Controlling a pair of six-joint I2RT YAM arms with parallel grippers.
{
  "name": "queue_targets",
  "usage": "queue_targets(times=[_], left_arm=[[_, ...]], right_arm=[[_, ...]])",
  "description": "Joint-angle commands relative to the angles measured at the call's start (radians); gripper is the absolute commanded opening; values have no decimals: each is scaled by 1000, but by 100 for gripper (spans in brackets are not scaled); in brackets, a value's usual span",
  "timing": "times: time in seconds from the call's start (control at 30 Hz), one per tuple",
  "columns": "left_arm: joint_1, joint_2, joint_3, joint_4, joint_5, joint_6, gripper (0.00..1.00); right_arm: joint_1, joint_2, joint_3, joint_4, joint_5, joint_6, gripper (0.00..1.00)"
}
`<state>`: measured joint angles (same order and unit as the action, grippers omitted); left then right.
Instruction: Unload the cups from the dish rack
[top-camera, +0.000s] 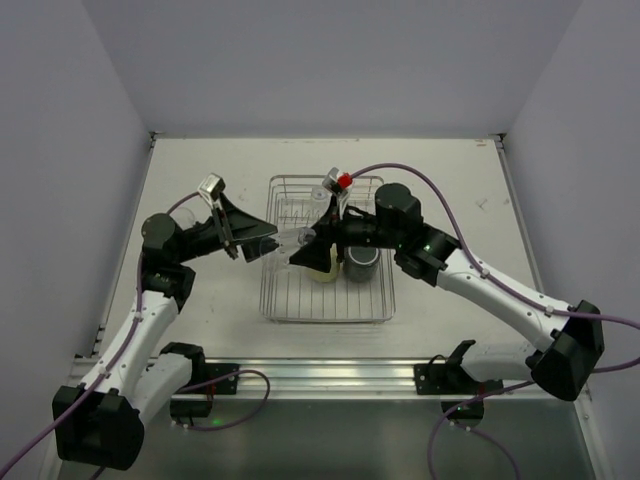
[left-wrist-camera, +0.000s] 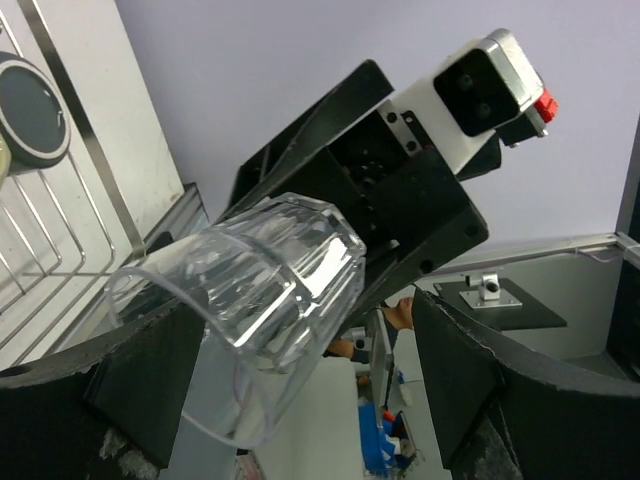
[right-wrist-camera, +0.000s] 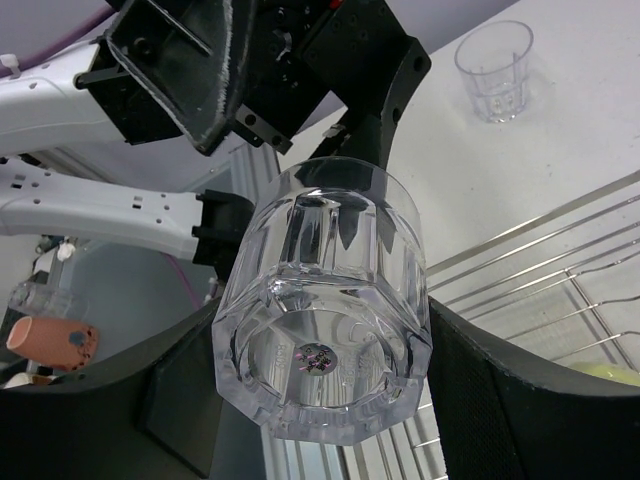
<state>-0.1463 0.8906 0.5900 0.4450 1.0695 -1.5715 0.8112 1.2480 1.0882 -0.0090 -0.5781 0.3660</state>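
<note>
My left gripper will grab the clear tumbler by its opening rim (left-wrist-camera: 212, 350) next. The tumbler's base will then stay free to nest into the standing tumbler.
A clear tumbler (top-camera: 284, 240) hangs on its side over the left edge of the dish rack (top-camera: 330, 312). My right gripper (top-camera: 302, 252) is shut on it, and its thick base (right-wrist-camera: 322, 372) faces the right wrist camera between both fingers. My left gripper (top-camera: 258, 243) is open around the tumbler's mouth end (left-wrist-camera: 262, 300). The glass lies near its left finger (left-wrist-camera: 150, 385), with a gap to the other finger. A pale yellow cup (top-camera: 325, 270) and a dark mug (top-camera: 362, 263) stand in the rack. Another clear tumbler (right-wrist-camera: 494, 70) stands on the table.
The rack's wires (left-wrist-camera: 45, 250) run under the left gripper, with the dark mug (left-wrist-camera: 30, 110) beyond. A further clear cup (top-camera: 321, 196) seems to sit at the rack's back, under the right wrist. White walls close in the table (top-camera: 450, 190) on three sides.
</note>
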Motion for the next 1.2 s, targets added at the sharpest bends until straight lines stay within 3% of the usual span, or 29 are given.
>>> queue_targets(times=[0.0, 0.23, 0.37, 0.63, 0.67, 0.7, 0.77, 0.8, 0.83, 0.93, 1.17], left_arm=[[-7, -12, -2, 106, 46, -113, 85], [-10, -31, -7, 158, 49, -196, 75], [-12, -30, -13, 193, 49, -219, 49], [-16, -19, -27, 184, 44, -190, 21], [-16, -16, -27, 164, 43, -180, 4], [-16, -9, -25, 144, 44, -164, 0], [-16, -1, -13, 85, 35, -104, 0], [-16, 5, -10, 64, 33, -82, 0], [-16, 11, 1, 52, 24, -49, 0], [-16, 42, 54, -24, 1, 45, 0], [66, 159, 281, -396, -52, 352, 0]], right_arm=[[-3, 21, 29, 133, -57, -16, 0], [-1, 47, -48, 290, -103, -22, 0], [-7, 73, -60, 334, -123, -10, 0], [-7, 80, -71, 348, -129, -9, 0], [-9, 70, -64, 321, -115, -12, 0], [-7, 64, -57, 305, -102, -13, 5], [-9, 35, -47, 284, -69, -16, 29], [-7, 22, -44, 256, -54, -16, 43], [-7, 13, -36, 239, -46, -15, 68], [-7, -33, -22, 146, 53, -13, 99], [-7, -177, -70, -61, 329, 45, 99]])
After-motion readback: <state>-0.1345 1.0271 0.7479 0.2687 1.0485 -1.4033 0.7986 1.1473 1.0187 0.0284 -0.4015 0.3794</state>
